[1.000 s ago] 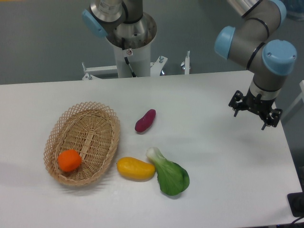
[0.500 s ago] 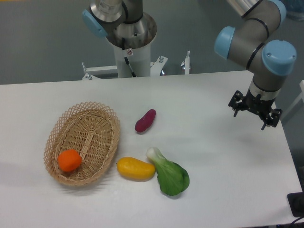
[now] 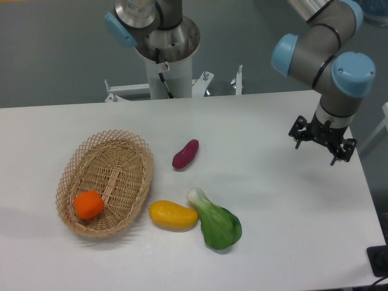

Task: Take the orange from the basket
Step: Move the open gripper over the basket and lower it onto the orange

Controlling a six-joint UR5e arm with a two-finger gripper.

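Note:
I should grab the orange (image 3: 88, 205) by its round sides next. Then my gripper can pick it out of the basket (image 3: 130, 154).
The orange (image 3: 88, 205), small, round and bright orange, lies in the near left end of the basket (image 3: 130, 154), an oval tan wicker basket on the left of the white table. My gripper (image 3: 315, 152) hangs over the far right of the table, well away from the basket, with its fingers spread open and nothing between them.
A purple sweet potato (image 3: 185, 154) lies right of the basket. A yellow mango-like fruit (image 3: 173, 215) and a green bok choy (image 3: 215, 222) lie near the front, right of the basket. The arm's base column (image 3: 165, 54) stands behind the table.
My gripper has shifted slightly to the left. The objects have not moved.

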